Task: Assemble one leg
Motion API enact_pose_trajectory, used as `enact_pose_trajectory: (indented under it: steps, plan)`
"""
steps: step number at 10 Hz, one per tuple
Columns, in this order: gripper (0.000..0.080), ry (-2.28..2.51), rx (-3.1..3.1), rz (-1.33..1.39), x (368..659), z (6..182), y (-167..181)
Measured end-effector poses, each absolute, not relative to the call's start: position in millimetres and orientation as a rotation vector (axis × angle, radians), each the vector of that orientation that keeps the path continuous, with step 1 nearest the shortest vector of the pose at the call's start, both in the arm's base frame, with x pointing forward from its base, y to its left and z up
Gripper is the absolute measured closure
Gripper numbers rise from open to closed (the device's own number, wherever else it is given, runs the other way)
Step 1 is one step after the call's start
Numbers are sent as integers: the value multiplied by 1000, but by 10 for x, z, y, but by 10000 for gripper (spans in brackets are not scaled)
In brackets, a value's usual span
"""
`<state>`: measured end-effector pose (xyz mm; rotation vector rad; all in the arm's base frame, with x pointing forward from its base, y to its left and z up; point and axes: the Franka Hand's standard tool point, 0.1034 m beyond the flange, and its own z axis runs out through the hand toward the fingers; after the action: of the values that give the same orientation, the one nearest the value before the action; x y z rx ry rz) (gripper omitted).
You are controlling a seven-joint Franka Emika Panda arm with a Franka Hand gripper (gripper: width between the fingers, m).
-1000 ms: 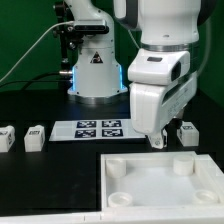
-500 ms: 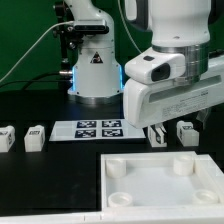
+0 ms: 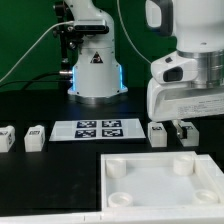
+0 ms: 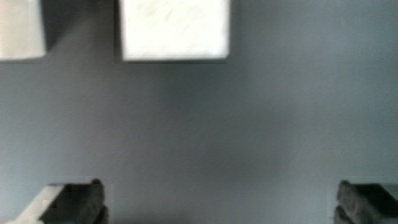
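My gripper grips the leg by its tagged body (image 3: 190,137) next, to fit it into the tray-like piece (image 3: 150,194).
Several small white legs with tags lie on the black table. Two are at the exterior view's left (image 3: 6,138) (image 3: 35,137). Two are at its right, one (image 3: 157,133) in plain sight and one (image 3: 188,131) partly behind my fingers. My gripper (image 3: 180,121) hangs just above that right pair, open and empty. In the wrist view the two dark fingertips (image 4: 71,204) stand wide apart with only table between them, the gripper (image 4: 221,206) holds nothing, and two white legs (image 4: 175,28) (image 4: 18,28) lie ahead of it. The large white tray-like piece (image 3: 150,194) lies in front.
The marker board (image 3: 98,128) lies flat between the left and right legs. The robot base (image 3: 95,70) with its blue light ring stands behind it, with cables at the back left. The tray-like piece has round corner sockets (image 3: 117,168).
My gripper has moved to the exterior view's right and come down a little, uncovering the leg next to the marker board. The legs and tray-like piece have not moved.
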<state>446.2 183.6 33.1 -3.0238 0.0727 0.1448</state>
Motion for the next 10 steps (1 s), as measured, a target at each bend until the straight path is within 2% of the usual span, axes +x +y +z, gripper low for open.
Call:
enact_pose_trajectory:
  steps: [3, 6, 10]
  plan:
    - [150, 41, -3031, 264, 4420, 334, 1785]
    - [150, 67, -2964, 806, 4240, 410, 1801]
    - [150, 40, -2807, 1284, 4204, 356, 1793]
